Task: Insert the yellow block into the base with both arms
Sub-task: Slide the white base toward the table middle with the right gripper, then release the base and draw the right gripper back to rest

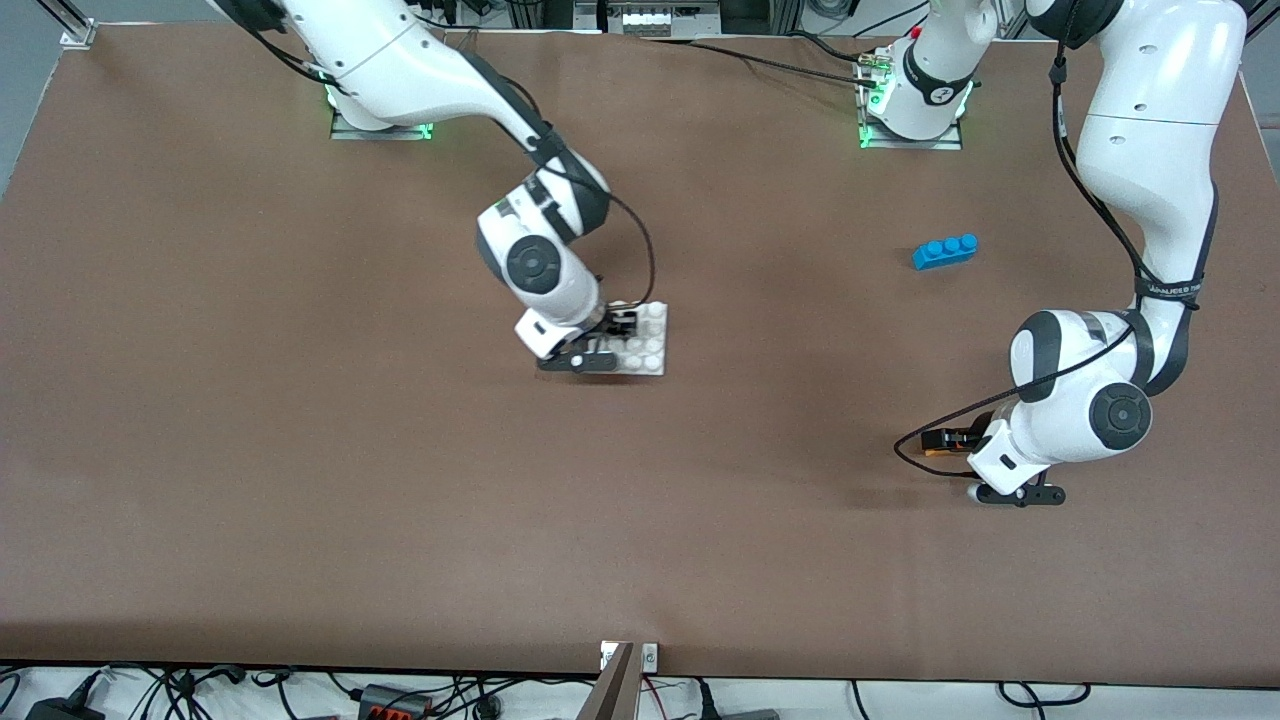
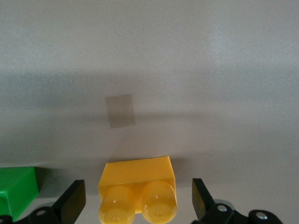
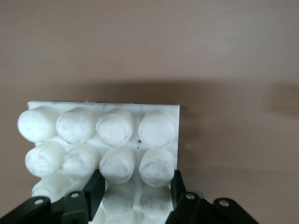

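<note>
Both fingertips of the left gripper are low on either side of the yellow block, so closing now would hold it. The left gripper needs to close on the block.
The yellow block [image 2: 138,186] lies on the table with its two studs toward the left wrist camera. My left gripper [image 2: 136,201] is open and low around it, one finger on each side with a gap to the block. In the front view only a yellow sliver of the block [image 1: 938,450] shows beside the left gripper [image 1: 950,438], toward the middle of the table. The white studded base [image 1: 648,340] lies flat mid-table. My right gripper [image 1: 620,328] is down on it. In the right wrist view its fingers [image 3: 96,186] clasp two stud columns at one edge of the base [image 3: 107,128].
A green brick [image 2: 16,191] lies right beside the yellow block, outside one left finger; the left hand hides it in the front view. A blue three-stud brick [image 1: 945,251] lies farther from the front camera than the left gripper.
</note>
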Available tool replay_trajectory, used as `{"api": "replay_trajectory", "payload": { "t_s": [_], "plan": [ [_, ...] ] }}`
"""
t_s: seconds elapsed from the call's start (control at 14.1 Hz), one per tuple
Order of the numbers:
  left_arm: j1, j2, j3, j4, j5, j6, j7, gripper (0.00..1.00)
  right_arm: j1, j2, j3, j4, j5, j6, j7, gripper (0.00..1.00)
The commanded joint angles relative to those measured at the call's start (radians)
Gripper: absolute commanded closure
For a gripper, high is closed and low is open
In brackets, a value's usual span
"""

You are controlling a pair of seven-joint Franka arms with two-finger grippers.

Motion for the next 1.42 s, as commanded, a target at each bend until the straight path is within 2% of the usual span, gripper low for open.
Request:
{"api": "replay_trajectory", "payload": {
  "t_s": [0.0,0.14,0.43,0.64,0.85,1.14,1.35],
  "plan": [
    [0.006,0.005,-0.002,0.007,0.017,-0.004,-0.016,0.0,0.054,0.071,-0.008,0.118,0.004,0.006,0.021,0.0],
    [0.008,0.005,-0.002,0.0,0.017,-0.004,-0.016,0.0,0.052,0.056,-0.011,0.115,0.003,-0.02,0.016,0.0],
    [0.008,0.005,-0.004,-0.001,0.017,-0.004,-0.014,0.1,0.029,-0.059,-0.024,0.127,0.0,-0.233,0.013,0.0],
    [0.006,0.006,-0.004,-0.001,0.016,-0.002,-0.016,0.12,-0.001,-0.18,-0.082,0.127,-0.016,-0.414,0.005,0.0],
    [0.006,0.005,-0.004,-0.003,0.017,-0.002,-0.016,0.2,-0.014,-0.298,-0.171,0.127,-0.124,-0.577,-0.025,0.0],
    [0.006,0.005,-0.004,-0.003,0.016,-0.004,-0.016,0.27,-0.06,-0.429,-0.26,0.127,-0.162,-0.885,-0.27,0.0],
    [0.006,0.005,-0.004,-0.003,0.016,-0.007,-0.016,0.32,-0.158,-0.51,-0.307,0.129,-0.159,-0.959,-0.494,0.0]
  ]
}}
